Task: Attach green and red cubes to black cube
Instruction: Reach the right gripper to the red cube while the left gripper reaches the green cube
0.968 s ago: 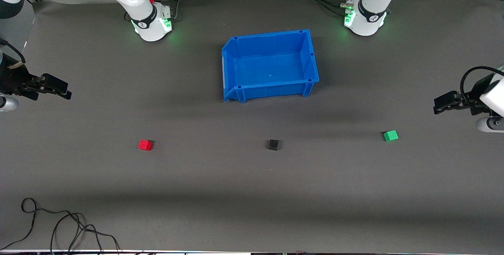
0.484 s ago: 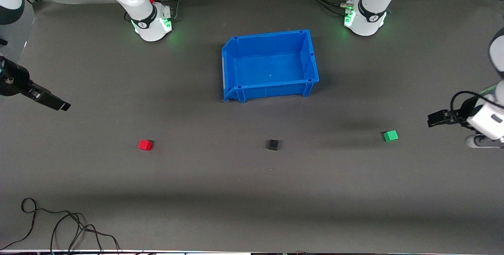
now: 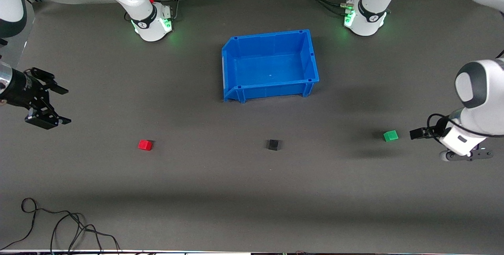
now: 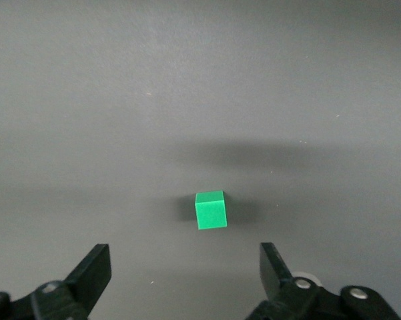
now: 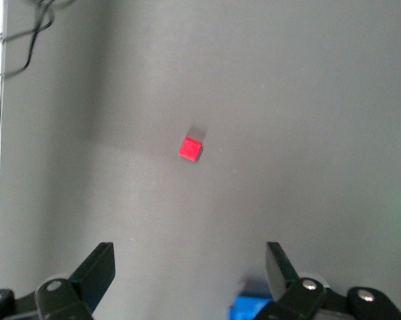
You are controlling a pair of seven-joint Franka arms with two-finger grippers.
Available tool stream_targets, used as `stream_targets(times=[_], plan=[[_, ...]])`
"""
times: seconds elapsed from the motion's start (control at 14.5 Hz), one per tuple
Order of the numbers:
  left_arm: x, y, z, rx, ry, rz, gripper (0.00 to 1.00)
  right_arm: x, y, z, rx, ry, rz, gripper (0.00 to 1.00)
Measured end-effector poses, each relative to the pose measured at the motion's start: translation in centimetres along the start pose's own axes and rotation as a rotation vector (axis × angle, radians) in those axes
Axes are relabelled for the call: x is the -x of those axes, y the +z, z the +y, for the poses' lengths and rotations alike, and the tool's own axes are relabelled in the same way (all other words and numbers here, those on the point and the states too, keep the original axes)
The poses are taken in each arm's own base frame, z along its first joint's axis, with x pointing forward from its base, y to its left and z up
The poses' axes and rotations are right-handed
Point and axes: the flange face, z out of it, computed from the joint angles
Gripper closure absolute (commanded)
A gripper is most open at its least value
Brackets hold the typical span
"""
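Note:
I should next grab the green cube (image 3: 390, 135) by its opposite sides with my left gripper, to join it to the black cube (image 3: 273, 145).
The black cube (image 3: 273, 145) lies on the grey mat in the middle, nearer the front camera than the blue bin. The green cube (image 3: 390, 135) lies toward the left arm's end; it also shows in the left wrist view (image 4: 210, 210). The red cube (image 3: 145, 145) lies toward the right arm's end; it also shows in the right wrist view (image 5: 190, 149). My left gripper (image 3: 416, 133) is open and empty, still well above the mat, near the green cube. My right gripper (image 3: 59, 105) is open and empty, over the mat at the right arm's end, well apart from the red cube.
An empty blue bin (image 3: 311, 60) stands mid-table between the cubes and the arm bases. Loose black cables (image 3: 59, 227) lie at the table's near corner at the right arm's end.
My left gripper has come down and toward the green cube. My right gripper has turned, and its open fingers now show; it has shifted slightly toward the red cube. The cubes have not moved.

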Motion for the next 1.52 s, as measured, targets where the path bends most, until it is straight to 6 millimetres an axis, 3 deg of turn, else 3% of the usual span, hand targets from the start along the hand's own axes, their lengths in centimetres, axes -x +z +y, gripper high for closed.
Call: stream_targets(times=[0.35,0.48,0.69,1.11,1.52], plan=[[-1.5,8.3,0.4,0.001,-0.011,-0.033,0.08,-0.9,3.6,-1.7,0.05,0.154,-0.011,0.0],[-2.0,11.6,0.3,0.001,-0.021,-0.032,0.08,-1.4,5.9,-2.8,0.066,0.179,-0.012,0.0],[-2.2,14.7,0.4,0.002,-0.044,-0.039,0.08,-2.2,10.4,-3.6,0.072,0.204,-0.015,0.0],[-1.6,15.6,1.0,0.001,-0.052,-0.09,0.08,-3.6,21.9,-2.3,-0.028,0.266,-0.026,0.0],[-1.0,16.5,1.8,-0.003,-0.04,-0.118,0.22,-3.0,31.6,-1.3,-0.109,0.284,-0.056,0.0]])
